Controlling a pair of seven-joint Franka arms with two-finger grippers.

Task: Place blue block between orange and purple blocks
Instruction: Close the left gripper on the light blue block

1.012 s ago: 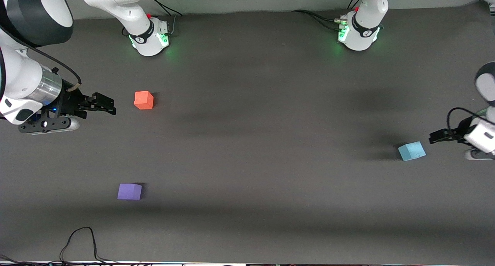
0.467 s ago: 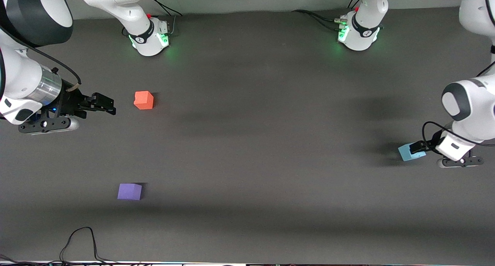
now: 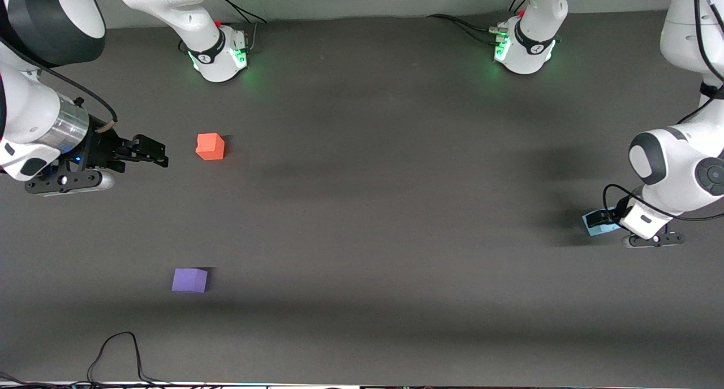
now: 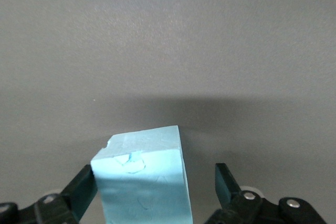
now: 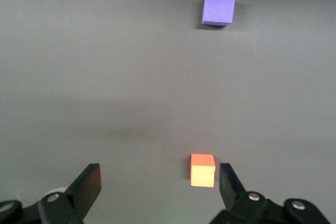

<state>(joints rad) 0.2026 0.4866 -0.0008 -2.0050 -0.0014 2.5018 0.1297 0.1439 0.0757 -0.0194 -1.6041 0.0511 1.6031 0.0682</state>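
The blue block has its sides between my fingers in the left wrist view, so my left gripper would hold it now and I need to close.
The blue block (image 3: 591,227) sits on the table at the left arm's end, partly hidden by my left gripper (image 3: 604,217). In the left wrist view the blue block (image 4: 142,182) stands between the open fingers of my left gripper (image 4: 155,187). One finger (image 4: 83,190) is against the block's side and the other is apart from it. The orange block (image 3: 210,146) and the purple block (image 3: 189,280) lie at the right arm's end, the purple one nearer the front camera. My right gripper (image 3: 154,151) waits open and empty beside the orange block (image 5: 202,170). The purple block (image 5: 218,8) also shows in the right wrist view.
The two robot bases (image 3: 218,54) (image 3: 524,48) stand at the table's edge farthest from the front camera. A black cable (image 3: 116,352) loops on the table near the front edge, nearer the front camera than the purple block.
My left arm has swung toward the blue block and lowered, so its open fingers now straddle the block. The block has stayed in place. The right arm has not moved.
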